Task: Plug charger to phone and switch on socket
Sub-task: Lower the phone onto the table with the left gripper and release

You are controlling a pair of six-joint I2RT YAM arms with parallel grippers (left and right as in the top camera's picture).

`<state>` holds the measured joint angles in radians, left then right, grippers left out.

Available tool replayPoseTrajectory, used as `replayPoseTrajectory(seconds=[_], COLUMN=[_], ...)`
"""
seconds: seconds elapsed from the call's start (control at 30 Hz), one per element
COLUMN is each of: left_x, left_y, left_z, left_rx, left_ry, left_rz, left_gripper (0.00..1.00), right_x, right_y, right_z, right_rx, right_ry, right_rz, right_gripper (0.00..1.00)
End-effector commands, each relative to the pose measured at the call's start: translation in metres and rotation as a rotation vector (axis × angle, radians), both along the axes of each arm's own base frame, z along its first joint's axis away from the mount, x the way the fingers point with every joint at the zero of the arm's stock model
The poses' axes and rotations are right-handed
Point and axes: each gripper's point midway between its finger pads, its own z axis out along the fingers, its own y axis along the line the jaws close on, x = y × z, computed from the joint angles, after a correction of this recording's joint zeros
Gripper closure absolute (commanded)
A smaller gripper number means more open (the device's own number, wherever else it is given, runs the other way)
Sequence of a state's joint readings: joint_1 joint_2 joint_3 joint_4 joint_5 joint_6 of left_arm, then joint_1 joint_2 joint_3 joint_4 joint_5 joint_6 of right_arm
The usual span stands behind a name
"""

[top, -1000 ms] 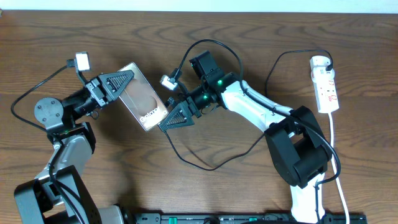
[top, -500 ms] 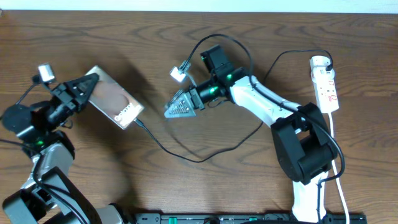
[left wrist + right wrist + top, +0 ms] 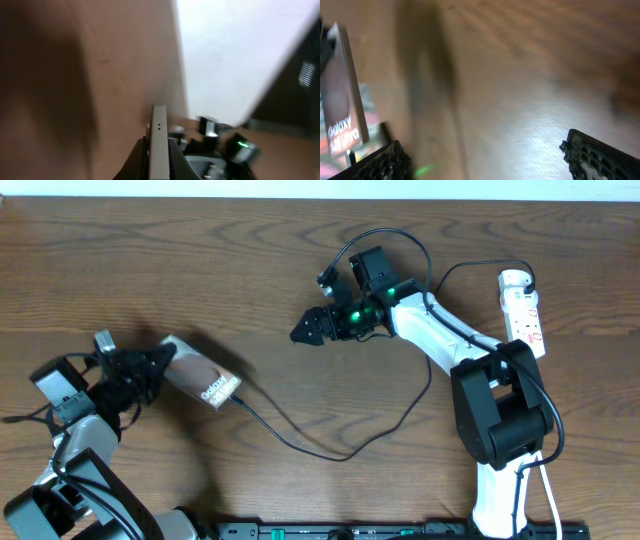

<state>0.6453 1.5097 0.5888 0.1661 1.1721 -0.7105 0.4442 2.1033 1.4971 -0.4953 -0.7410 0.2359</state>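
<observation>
The phone (image 3: pixel 200 377) is hanging tilted above the table and would fall if I opened my left gripper now. I should keep holding the phone with my left gripper.
The phone (image 3: pixel 200 377), a dark slab with white lettering, is held above the table at the left by my left gripper (image 3: pixel 158 366), which is shut on its far end. In the left wrist view the phone (image 3: pixel 159 125) stands edge-on between the fingers (image 3: pixel 159 155). The charger (image 3: pixel 340 454), a thin black cable, meets the phone's lettered end and loops across the table towards the socket (image 3: pixel 526 315) at the far right. My right gripper (image 3: pixel 306 332) is open and empty over the table's middle. In the right wrist view its fingers (image 3: pixel 485 155) are wide apart and the phone (image 3: pixel 340 105) shows at the left.
The socket's white cord (image 3: pixel 541 430) runs down the right side past the right arm's base (image 3: pixel 495 430). A black rail (image 3: pixel 400 530) lies along the front edge. The left arm's base (image 3: pixel 70 480) is at the lower left.
My left gripper has carried the phone left and down, the charger cable trailing with it. My right gripper has drawn back up and to the right, open and empty.
</observation>
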Motion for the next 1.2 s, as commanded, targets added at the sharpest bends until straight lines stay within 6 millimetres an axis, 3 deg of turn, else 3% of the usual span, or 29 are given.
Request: replayPoseTrajectory(seconds=[0.0, 0.13, 0.43, 1.1, 1.17], left_x=[-0.003, -0.016, -0.042, -0.062, -0.062], left_y=[0.017, 0.026, 0.035, 0.020, 0.020], left_z=[-0.022, -0.048, -0.079, -0.088, -0.088], left_rx=[0.195, 0.242, 0.299, 0.223, 0.223], left_ry=[0.047, 0.192, 0.393, 0.503, 0.504], left_rz=[0.045, 0.100, 0.150, 0.130, 0.130], left_gripper=[0.93, 0.93, 0.93, 0.92, 0.86], right_x=[0.019, 0.022, 0.021, 0.019, 0.019], right_y=[-0.015, -0.018, -0.018, -0.019, -0.019], right_z=[-0.008, -0.010, -0.010, -0.011, -0.011], right_rx=[-0.094, -0.111, -0.112, -0.116, -0.117], right_ry=[-0.045, -0.054, -0.051, -0.043, -0.042], right_rz=[-0.077, -0.088, -0.088, -0.087, -0.087], right_gripper=[0.01, 0.01, 0.01, 0.01, 0.01])
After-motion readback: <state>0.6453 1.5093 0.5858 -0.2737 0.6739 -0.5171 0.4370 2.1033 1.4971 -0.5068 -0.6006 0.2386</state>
